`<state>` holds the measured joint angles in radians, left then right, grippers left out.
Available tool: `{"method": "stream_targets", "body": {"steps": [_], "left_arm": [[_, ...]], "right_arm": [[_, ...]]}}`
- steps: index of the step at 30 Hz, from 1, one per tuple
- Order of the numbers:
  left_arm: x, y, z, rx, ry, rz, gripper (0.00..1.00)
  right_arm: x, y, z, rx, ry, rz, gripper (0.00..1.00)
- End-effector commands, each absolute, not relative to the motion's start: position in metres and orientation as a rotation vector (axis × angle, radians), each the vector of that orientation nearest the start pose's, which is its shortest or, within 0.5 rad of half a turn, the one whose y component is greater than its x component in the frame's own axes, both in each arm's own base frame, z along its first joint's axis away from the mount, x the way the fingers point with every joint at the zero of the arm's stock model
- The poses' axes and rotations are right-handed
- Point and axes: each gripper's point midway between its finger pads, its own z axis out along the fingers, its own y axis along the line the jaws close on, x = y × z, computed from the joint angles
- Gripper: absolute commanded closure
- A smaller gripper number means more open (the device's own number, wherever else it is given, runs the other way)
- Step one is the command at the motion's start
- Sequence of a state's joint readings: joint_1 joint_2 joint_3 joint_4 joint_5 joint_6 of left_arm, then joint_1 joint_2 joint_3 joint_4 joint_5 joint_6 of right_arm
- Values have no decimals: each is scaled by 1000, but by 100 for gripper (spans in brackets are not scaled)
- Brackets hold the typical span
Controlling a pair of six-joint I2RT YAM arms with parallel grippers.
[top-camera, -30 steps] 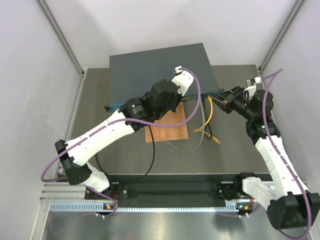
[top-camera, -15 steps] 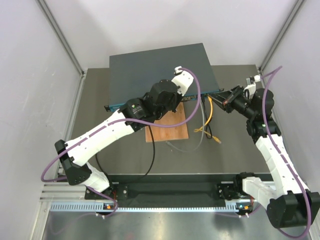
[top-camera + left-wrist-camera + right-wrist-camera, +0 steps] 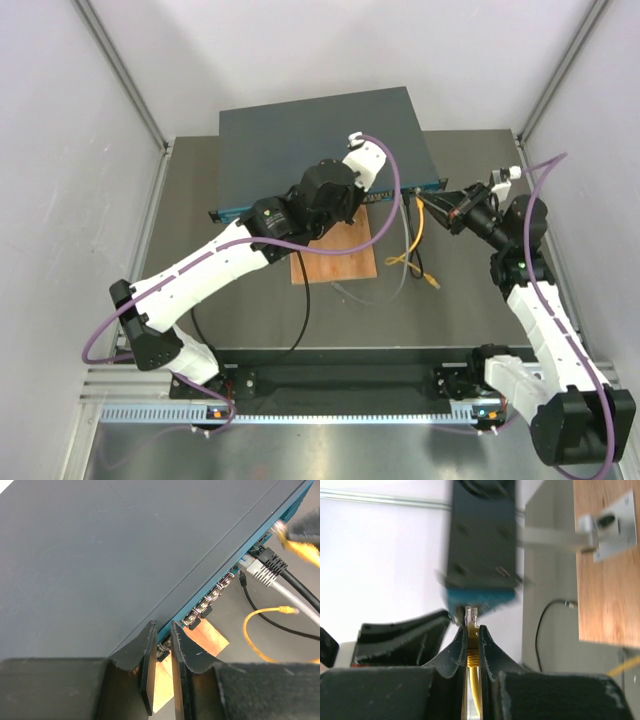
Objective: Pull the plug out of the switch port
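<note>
The switch's front edge (image 3: 383, 195) is below the empty fingers of my left gripper, so the switch (image 3: 318, 140) would stay where it is if I lifted my left gripper now.
The switch (image 3: 318, 140) is a flat dark grey box with a teal front strip (image 3: 235, 555) and a row of sockets. My right gripper (image 3: 434, 205) is shut on the yellow plug (image 3: 471, 630) off the strip's right end. The plug's clear tip (image 3: 471, 615) shows bare just in front of the strip (image 3: 480, 596). The plug also shows blurred in the left wrist view (image 3: 280, 530). Its yellow cable (image 3: 421, 225) hangs down to the table. My left gripper (image 3: 162, 627) is nearly closed and empty, over the switch's front edge (image 3: 352, 203).
A brown wooden board (image 3: 335, 255) lies in front of the switch, with a metal bracket (image 3: 612, 525) on it. A grey plug (image 3: 260, 570) and a black plug (image 3: 272, 560) sit in sockets near the right end. A loose yellow cable end (image 3: 432, 283) lies on the table.
My right gripper has barely moved and is still at the strip with the yellow plug in it. The left arm has not moved.
</note>
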<state>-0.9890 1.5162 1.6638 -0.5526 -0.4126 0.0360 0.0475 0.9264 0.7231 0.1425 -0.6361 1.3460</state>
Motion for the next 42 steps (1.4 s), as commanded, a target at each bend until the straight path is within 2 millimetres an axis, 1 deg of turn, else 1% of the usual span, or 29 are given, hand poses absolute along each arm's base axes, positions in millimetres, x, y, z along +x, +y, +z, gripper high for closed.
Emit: {"method": "stream_targets", "body": {"steps": [1, 3, 5, 8, 9, 10, 11, 12, 13, 14, 15, 16, 17, 18, 19, 22, 26, 27, 29, 30, 31, 32, 34, 36, 37, 38, 39, 40, 42], "left_arm": [[309, -325, 311, 721, 1879, -190, 79], [310, -324, 310, 722, 1883, -184, 79], [310, -324, 311, 722, 1882, -187, 79], [309, -323, 315, 717, 1873, -189, 79], [309, -322, 317, 714, 1869, -194, 79], [308, -322, 319, 714, 1865, -200, 79], [306, -322, 321, 714, 1861, -211, 79], [304, -322, 326, 707, 1853, -228, 78], [303, -321, 330, 703, 1846, -240, 78], [301, -322, 334, 697, 1842, -260, 76], [298, -320, 342, 692, 1828, -275, 76], [296, -319, 347, 689, 1819, -289, 74], [292, -320, 351, 667, 1822, -329, 73], [288, -317, 359, 657, 1810, -354, 71], [285, -317, 363, 653, 1803, -374, 68], [271, -312, 374, 639, 1790, -450, 63], [255, -306, 384, 625, 1777, -534, 58], [252, -302, 387, 624, 1771, -544, 57], [245, -299, 392, 620, 1764, -577, 55], [242, -298, 392, 624, 1765, -589, 55], [238, -298, 393, 632, 1761, -608, 55], [235, -298, 395, 627, 1758, -626, 54], [229, -294, 400, 624, 1739, -658, 52], [221, -293, 403, 623, 1727, -699, 51], [215, -292, 406, 619, 1718, -741, 50], [215, -292, 406, 619, 1718, -741, 50], [210, -293, 408, 619, 1713, -771, 50], [208, -293, 408, 619, 1712, -784, 50], [203, -293, 406, 620, 1713, -813, 49]], "right_arm": [[279, 155, 305, 770, 1768, 1693, 100], [278, 150, 307, 803, 1763, 1659, 100], [279, 149, 308, 746, 1800, 1585, 100], [275, 145, 317, 665, 1826, 1478, 100], [277, 139, 331, 642, 1807, 1408, 100], [274, 134, 318, 615, 1877, 1300, 100], [274, 127, 318, 613, 1881, 1225, 100], [272, 123, 328, 544, 1868, 1161, 100], [265, 119, 325, 539, 1888, 1116, 100], [265, 112, 325, 541, 1885, 1050, 100], [262, 105, 334, 482, 1875, 976, 100], [254, 99, 327, 497, 1915, 916, 100], [253, 89, 337, 496, 1886, 839, 100], [250, 83, 338, 463, 1889, 778, 100], [244, 81, 344, 443, 1876, 760, 100], [225, 84, 361, 399, 1844, 778, 100], [194, 102, 387, 360, 1806, 932, 100], [185, 104, 382, 377, 1833, 950, 100], [166, 110, 389, 334, 1826, 989, 100], [158, 112, 386, 327, 1845, 997, 100], [146, 113, 391, 293, 1823, 1002, 100], [134, 120, 397, 223, 1811, 1040, 100], [119, 130, 407, 81, 1758, 1073, 100], [106, 143, 404, -22, 1770, 1166, 100], [94, 154, 412, -101, 1707, 1265, 100], [95, 154, 427, -152, 1633, 1246, 100], [92, 162, 423, -218, 1622, 1321, 100], [86, 167, 430, -222, 1601, 1414, 100], [83, 172, 444, -368, 1474, 1454, 100]]}}
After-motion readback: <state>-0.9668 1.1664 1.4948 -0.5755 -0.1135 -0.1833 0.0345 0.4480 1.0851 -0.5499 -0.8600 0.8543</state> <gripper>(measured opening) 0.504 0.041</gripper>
